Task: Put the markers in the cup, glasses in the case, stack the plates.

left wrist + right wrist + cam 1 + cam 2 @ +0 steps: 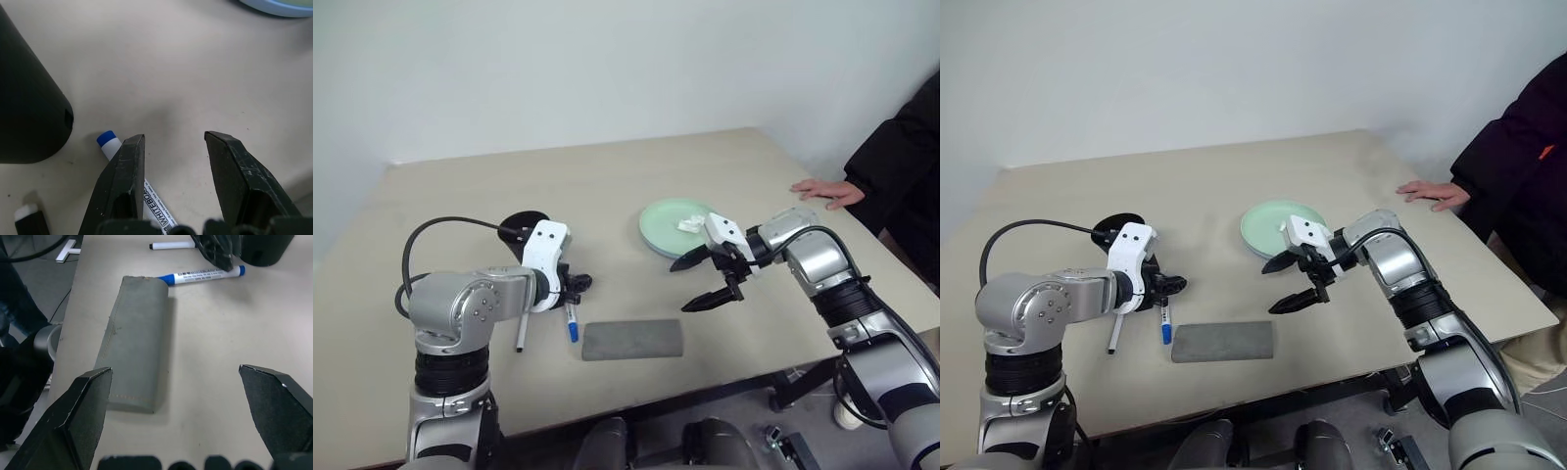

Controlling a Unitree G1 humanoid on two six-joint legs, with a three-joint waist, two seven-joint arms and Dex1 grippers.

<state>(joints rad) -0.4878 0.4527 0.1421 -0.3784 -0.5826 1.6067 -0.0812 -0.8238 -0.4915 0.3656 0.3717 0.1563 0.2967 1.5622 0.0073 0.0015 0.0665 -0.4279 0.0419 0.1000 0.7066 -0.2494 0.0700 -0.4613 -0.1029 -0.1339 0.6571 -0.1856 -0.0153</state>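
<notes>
I need to lower my left gripper about 4 cm and line it up with the blue marker's body before I close on the marker. The marker's white body [571, 314] is partly under one finger, and only empty table is between my fingertips.
The blue-capped marker [571, 323] and the black-capped marker [521, 333] lie side by side on the table, just left of the shut grey case [632, 339]. My left gripper [574, 285] hovers open over the blue marker's [110, 142] far end, which lies beside one finger [122, 181] with nothing between the jaws. The black cup [522, 228] stands right behind it. The mint green plate [664, 230] holds a crumpled tissue [690, 225]. A light blue rim [279, 5] shows in the left wrist view. My right gripper [705, 279] is wide open above bare table between plate and case [137, 347]. The glasses are out of view.
A person's hand [827, 191] rests on the table's far right edge, with a dark sleeve [901, 157] beside it. A black cable [440, 230] loops over my left arm. The back half of the table [607, 176] is bare.
</notes>
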